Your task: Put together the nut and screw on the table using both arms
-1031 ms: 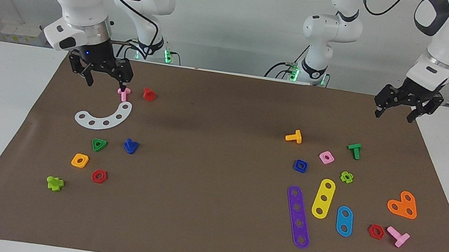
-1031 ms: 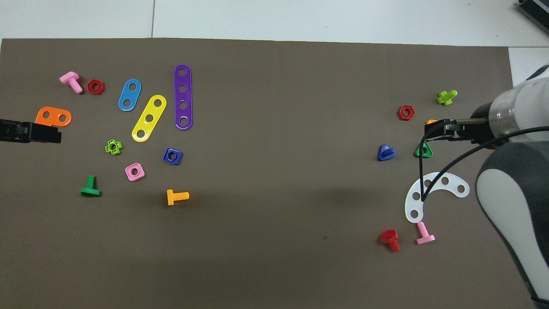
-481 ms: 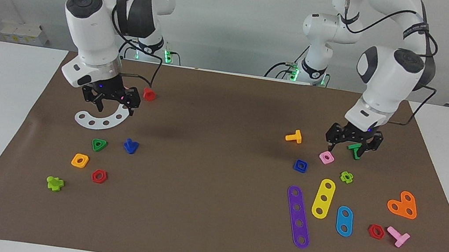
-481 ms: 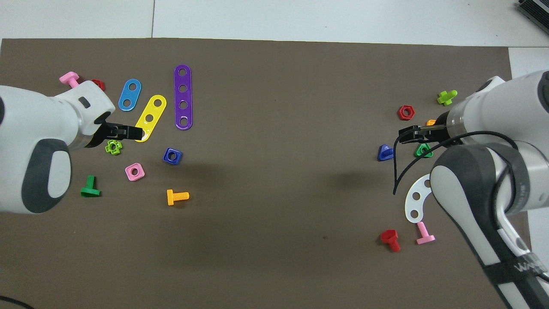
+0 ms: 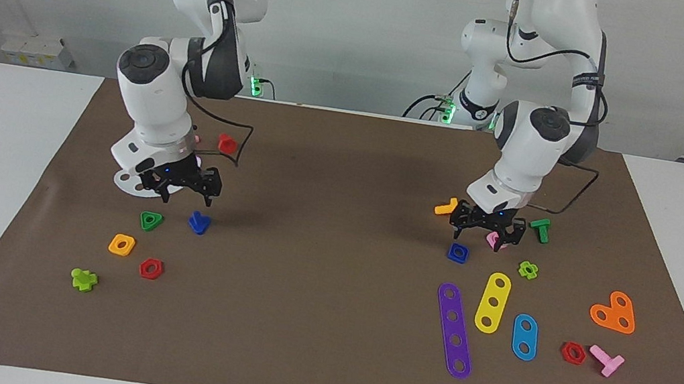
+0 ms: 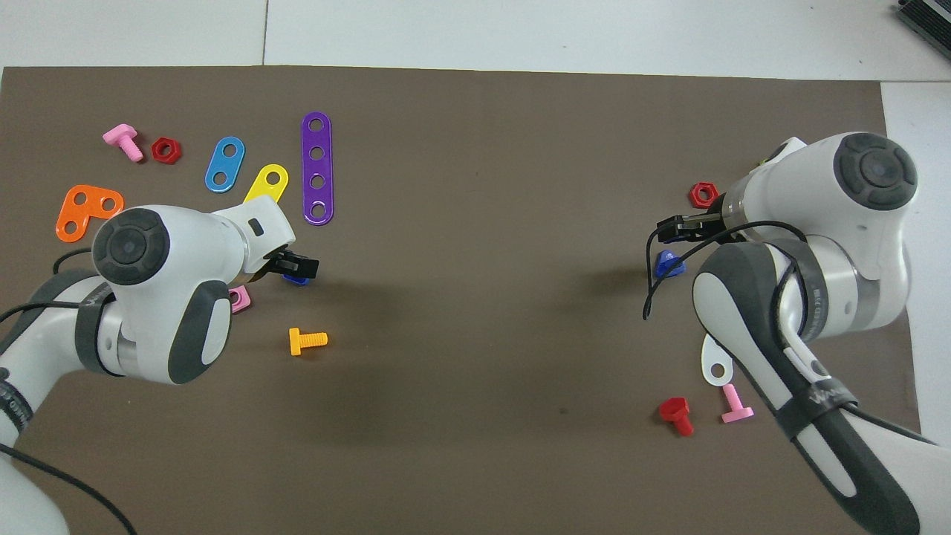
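My left gripper grabs the dark blue nut's outer sides next, so the nut's hole stays free to take the screw (image 6: 669, 263).
The dark blue square nut (image 5: 457, 253) lies on the brown mat (image 5: 326, 298) toward the left arm's end; in the overhead view (image 6: 297, 280) it peeks out from under the hand. My left gripper (image 5: 478, 234) is open, low over the mat just beside the nut, not touching it; it also shows in the overhead view (image 6: 301, 265). The dark blue screw (image 5: 199, 223) lies toward the right arm's end and shows in the overhead view (image 6: 667, 264). My right gripper (image 5: 187, 196) is open, low over the mat beside the screw, apart from it; it also shows in the overhead view (image 6: 669, 229).
A pink nut (image 5: 495, 240), an orange screw (image 5: 446, 207) and a green screw (image 5: 540, 229) lie close around the left gripper. A green triangular nut (image 5: 151, 220) and a white curved strip (image 5: 127, 179) lie by the right gripper. Purple (image 5: 454, 331) and yellow (image 5: 492, 302) strips lie farther out.
Both arms have swung out from the robots' edge of the mat and come down: the left gripper to beside the blue nut, the right gripper to beside the blue screw. Nothing on the mat moved.
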Robot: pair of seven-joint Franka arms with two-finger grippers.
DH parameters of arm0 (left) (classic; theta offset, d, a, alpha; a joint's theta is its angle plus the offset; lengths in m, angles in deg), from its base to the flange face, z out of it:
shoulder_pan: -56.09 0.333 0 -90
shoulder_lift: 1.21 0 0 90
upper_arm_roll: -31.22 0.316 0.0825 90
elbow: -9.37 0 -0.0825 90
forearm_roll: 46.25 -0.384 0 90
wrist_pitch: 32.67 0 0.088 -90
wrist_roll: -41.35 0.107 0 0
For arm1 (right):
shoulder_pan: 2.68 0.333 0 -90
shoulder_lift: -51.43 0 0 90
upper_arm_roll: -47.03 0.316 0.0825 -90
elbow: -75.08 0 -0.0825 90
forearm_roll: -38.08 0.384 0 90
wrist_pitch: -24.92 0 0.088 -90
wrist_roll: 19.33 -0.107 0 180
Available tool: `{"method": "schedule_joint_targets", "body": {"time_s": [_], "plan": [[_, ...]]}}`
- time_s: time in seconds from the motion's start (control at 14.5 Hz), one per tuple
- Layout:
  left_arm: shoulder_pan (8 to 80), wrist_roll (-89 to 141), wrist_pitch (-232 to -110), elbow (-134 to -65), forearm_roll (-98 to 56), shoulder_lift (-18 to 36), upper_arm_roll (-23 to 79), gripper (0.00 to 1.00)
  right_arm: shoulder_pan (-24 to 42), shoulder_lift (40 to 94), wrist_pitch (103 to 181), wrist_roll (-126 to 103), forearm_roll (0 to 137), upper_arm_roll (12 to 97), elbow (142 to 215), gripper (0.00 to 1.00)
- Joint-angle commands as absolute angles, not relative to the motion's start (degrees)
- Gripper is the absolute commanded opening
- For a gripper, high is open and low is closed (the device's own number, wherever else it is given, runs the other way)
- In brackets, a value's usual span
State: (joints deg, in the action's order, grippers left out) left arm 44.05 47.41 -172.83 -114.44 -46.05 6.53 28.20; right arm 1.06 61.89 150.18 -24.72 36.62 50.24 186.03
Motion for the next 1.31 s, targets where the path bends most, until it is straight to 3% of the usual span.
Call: {"method": "schedule_joint_targets", "body": {"time_s": [0.0, 0.28, 0.55, 0.83, 0.89, 1.03, 1.24], "plan": [[43.34, 54.86, -174.70, -115.08, -45.55, 8.37, 29.11, 1.00, 0.75, 61.19, 155.69, -22.58, 37.64, 50.37, 191.43, 0.85], [43.25, 58.48, -175.05, -116.57, -45.55, 9.69, 29.20, 1.00, 0.84, 61.98, 156.48, -22.67, 37.64, 50.37, 192.67, 0.80], [43.17, 60.32, -177.95, -116.67, -45.55, 12.24, 29.20, 1.00, 0.75, 62.24, 163.24, -21.79, 37.64, 50.37, 196.89, 0.73], [43.08, 60.77, -177.60, -116.67, -45.55, 12.24, 29.20, 0.99, 0.75, 62.33, 164.93, -19.95, 37.55, 50.28, 197.86, 0.63], [43.08, 60.68, -177.51, -116.67, -45.55, 12.15, 29.20, 0.92, 0.66, 62.25, 164.84, -19.94, 37.55, 50.28, 197.86, 0.59], [42.29, 60.42, -177.25, -117.19, -45.55, 12.07, 29.28, 0.72, 0.57, 62.16, 164.58, -19.94, 37.55, 50.28, 198.30, 0.00], [42.29, 58.15, -176.11, -117.20, -45.46, 11.98, 29.20, 0.18, 0.83, 61.46, 164.22, -20.90, 37.55, 50.37, 197.60, 0.00]]}}
